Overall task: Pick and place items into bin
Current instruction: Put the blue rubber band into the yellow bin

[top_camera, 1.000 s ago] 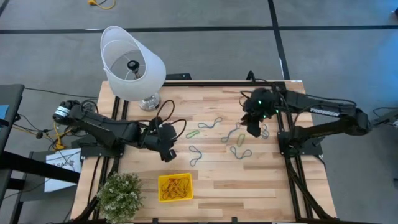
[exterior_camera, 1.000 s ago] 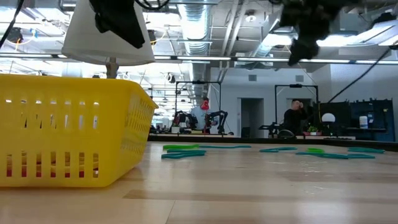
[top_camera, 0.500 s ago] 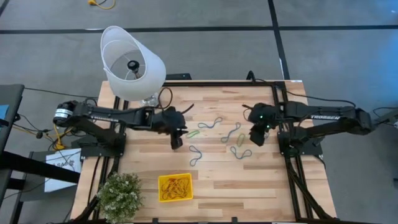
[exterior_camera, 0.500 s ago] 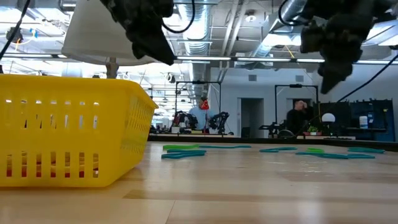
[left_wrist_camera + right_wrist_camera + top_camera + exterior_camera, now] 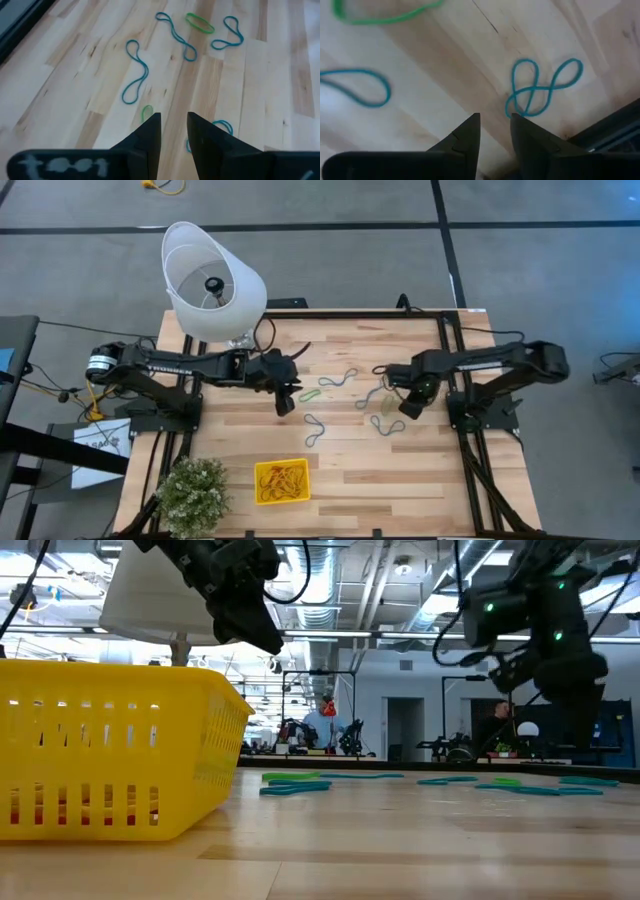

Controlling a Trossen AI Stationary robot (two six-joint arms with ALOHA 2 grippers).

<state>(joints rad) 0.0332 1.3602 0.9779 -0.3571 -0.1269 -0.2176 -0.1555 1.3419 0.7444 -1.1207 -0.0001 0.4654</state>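
My right gripper is to grab the twisted blue rubber band by its strand (image 5: pixel 388 426) next, so the band can go into the yellow bin (image 5: pixel 281 481).
Several thin rubber-band loops, blue and green, lie flat on the wooden table between the arms: a green one (image 5: pixel 310 394), a blue one (image 5: pixel 340 377), a blue one (image 5: pixel 315 428). A twisted blue band (image 5: pixel 540 90) lies just ahead of my right gripper (image 5: pixel 494 122), which is low over the table (image 5: pixel 410 406), open by a narrow gap and empty. My left gripper (image 5: pixel 285 402) hovers above the table beside the green band, open by a narrow gap and empty (image 5: pixel 174 122). The yellow bin (image 5: pixel 281 481) stands near the front edge and holds several bands.
A white lampshade (image 5: pixel 212 280) stands at the table's far left corner and a green potted plant (image 5: pixel 192 492) at the near left corner. Black cables run along both arms. In the low view the bin's slotted wall (image 5: pixel 120 750) fills the left.
My left gripper has gone from near the bin toward the table's far edge and a little right, up to the green band. My right gripper has gone toward the near edge and down, close to the table by the twisted blue band. The bands have stayed in place.
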